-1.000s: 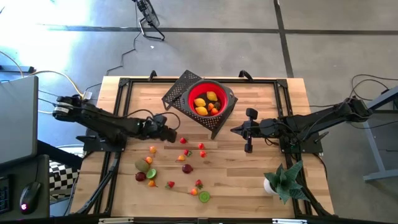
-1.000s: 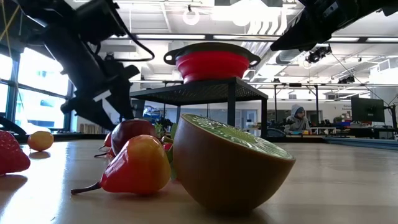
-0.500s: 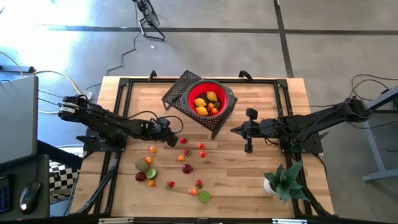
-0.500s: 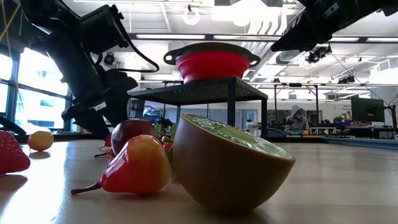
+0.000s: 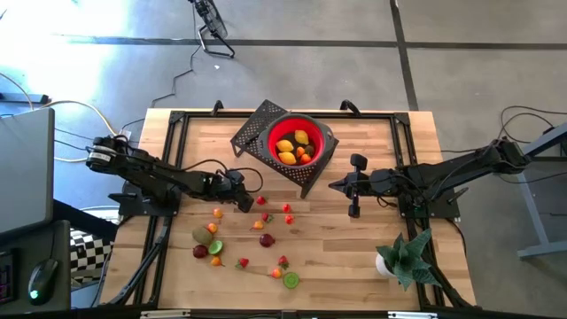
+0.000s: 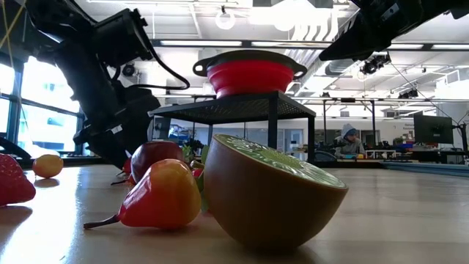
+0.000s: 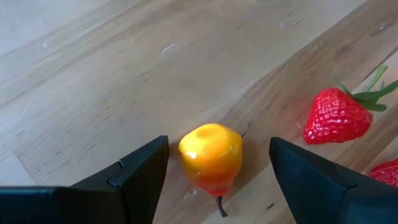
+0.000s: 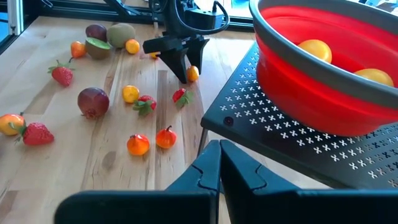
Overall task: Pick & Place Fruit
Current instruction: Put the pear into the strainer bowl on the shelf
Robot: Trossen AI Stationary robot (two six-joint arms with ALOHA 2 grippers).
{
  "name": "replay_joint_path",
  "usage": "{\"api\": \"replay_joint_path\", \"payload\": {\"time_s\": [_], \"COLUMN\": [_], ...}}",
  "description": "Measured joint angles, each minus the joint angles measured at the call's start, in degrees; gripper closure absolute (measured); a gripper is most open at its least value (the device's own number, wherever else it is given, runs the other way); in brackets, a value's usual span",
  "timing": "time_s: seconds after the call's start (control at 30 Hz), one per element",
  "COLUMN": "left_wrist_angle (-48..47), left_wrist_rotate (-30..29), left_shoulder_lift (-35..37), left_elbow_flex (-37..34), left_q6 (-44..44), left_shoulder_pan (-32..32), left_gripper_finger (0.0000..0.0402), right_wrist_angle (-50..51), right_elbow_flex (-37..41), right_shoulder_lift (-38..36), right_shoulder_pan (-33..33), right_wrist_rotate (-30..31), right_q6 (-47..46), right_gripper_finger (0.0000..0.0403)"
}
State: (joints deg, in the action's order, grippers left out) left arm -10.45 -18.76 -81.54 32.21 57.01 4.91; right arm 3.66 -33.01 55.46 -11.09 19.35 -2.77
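Observation:
I should next grab the small orange-yellow fruit's rounded sides with my left gripper, then put it into the red bowl [image 5: 316,131].
My left gripper [image 7: 217,144] is open, low over the table's left middle [image 5: 245,203]. Its fingers stand on either side of a small orange-yellow fruit with a red underside [image 7: 210,155] without touching it; the fruit lies on the wood. A strawberry [image 7: 337,115] lies just beside it. Several other small fruits [image 5: 266,239] are scattered over the table's near half. The red bowl [image 5: 316,131] sits on a black perforated stand [image 5: 252,133] and holds yellow and orange fruits [image 5: 293,144]. My right gripper [image 8: 219,163] is shut, hovering right of the stand [image 5: 336,186].
A spiky green plant in a white pot [image 5: 404,256] stands at the table's near right corner. In the low view a halved green fruit [image 6: 271,194] and a red-yellow fruit [image 6: 161,194] lie close to the near edge. Bare wood [image 5: 354,257] shows between the fruits and the plant.
My left gripper has come down toward the table and shifted slightly toward the near edge, settling around the orange-yellow fruit. My right arm has kept still.

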Motion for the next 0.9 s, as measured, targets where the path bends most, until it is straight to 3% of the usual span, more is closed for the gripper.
{"api": "replay_joint_path", "payload": {"time_s": [0.2,0.57,0.9], "left_wrist_angle": [0.0,-0.4,0.1], "left_wrist_rotate": [0.0,-0.1,0.1], "left_shoulder_lift": [0.0,0.0,-0.1], "left_elbow_flex": [0.0,-0.2,-0.2], "left_q6": [0.2,0.5,1.5], "left_shoulder_pan": [0.0,0.0,0.0], "left_gripper_finger": [0.013,0.0205,0.0213], "right_wrist_angle": [0.0,0.0,0.0], "right_elbow_flex": [0.0,0.0,0.0], "right_shoulder_lift": [0.0,0.0,0.0], "right_shoulder_pan": [0.0,0.0,0.0], "right_wrist_rotate": [0.0,0.0,0.0], "right_q6": [0.0,-0.1,-0.4], "right_gripper_finger": [0.0401,0.0401,0.0401]}}
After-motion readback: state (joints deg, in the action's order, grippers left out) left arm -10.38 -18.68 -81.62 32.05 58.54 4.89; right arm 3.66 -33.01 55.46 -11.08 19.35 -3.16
